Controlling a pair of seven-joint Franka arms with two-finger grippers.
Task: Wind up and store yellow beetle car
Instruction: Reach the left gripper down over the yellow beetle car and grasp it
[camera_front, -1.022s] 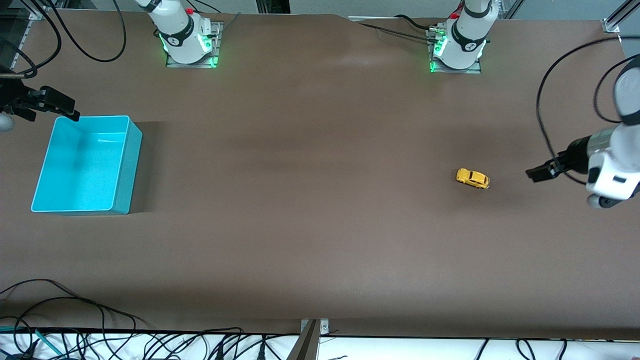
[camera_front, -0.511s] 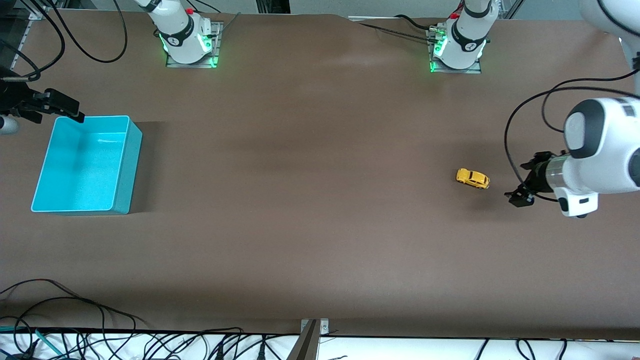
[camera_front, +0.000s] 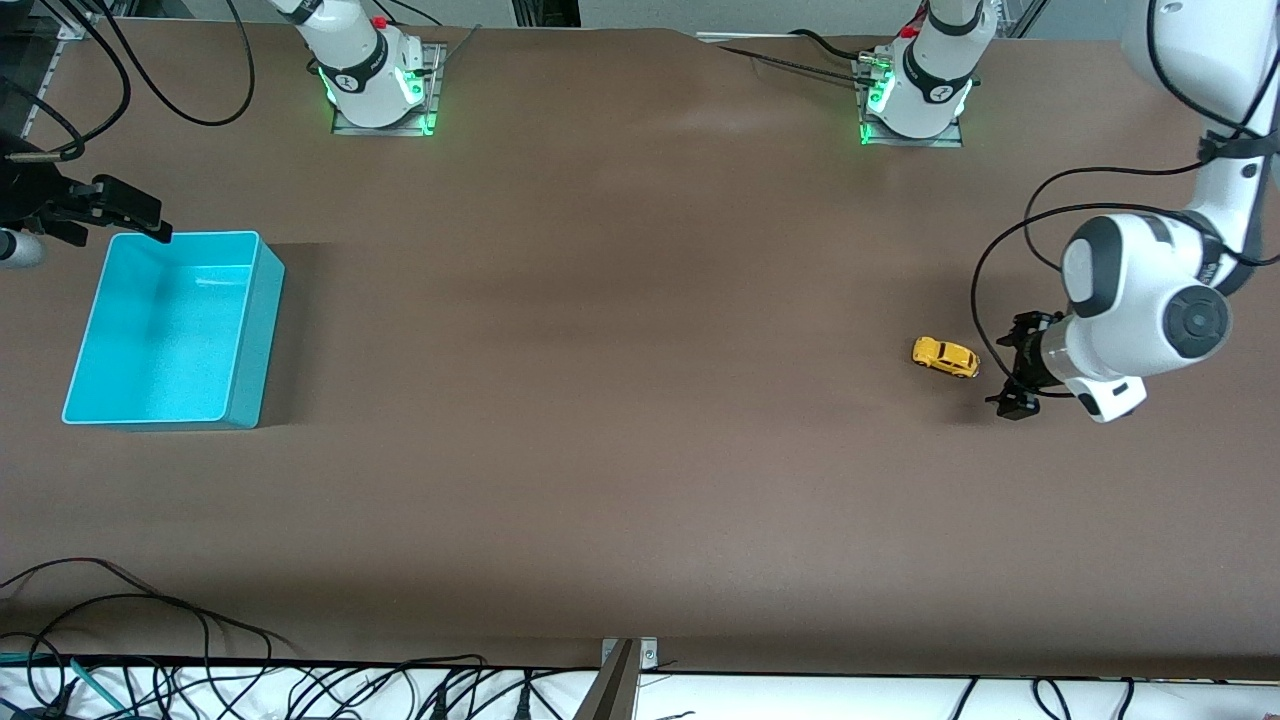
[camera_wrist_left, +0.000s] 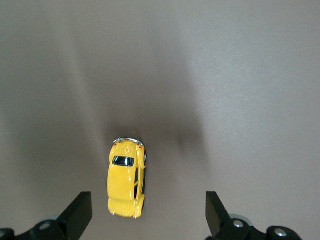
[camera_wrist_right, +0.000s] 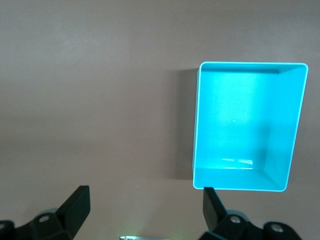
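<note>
The left gripper grabs the hood-end sides of the yellow beetle car (camera_front: 945, 356) next, to wind it up and store it in the turquoise bin (camera_front: 174, 330).
The yellow beetle car (camera_front: 945, 356) stands on the brown table toward the left arm's end. In the left wrist view the car (camera_wrist_left: 126, 179) lies close to one finger, partly between the two. My left gripper (camera_front: 1012, 365) is open and empty, low over the table just beside the car on the side toward the table's end; it also shows in its wrist view (camera_wrist_left: 147, 212). My right gripper (camera_front: 110, 212) is open and empty and waits above the turquoise bin's corner; it also shows in its wrist view (camera_wrist_right: 145, 202).
The empty turquoise bin (camera_front: 165, 330) stands at the right arm's end of the table and shows in the right wrist view (camera_wrist_right: 240, 115). Cables (camera_front: 150, 640) lie along the table edge nearest the camera.
The left arm has come down, turned its wrist, and brought its open gripper close beside the car. The right gripper shifted slightly. The car has not moved.
</note>
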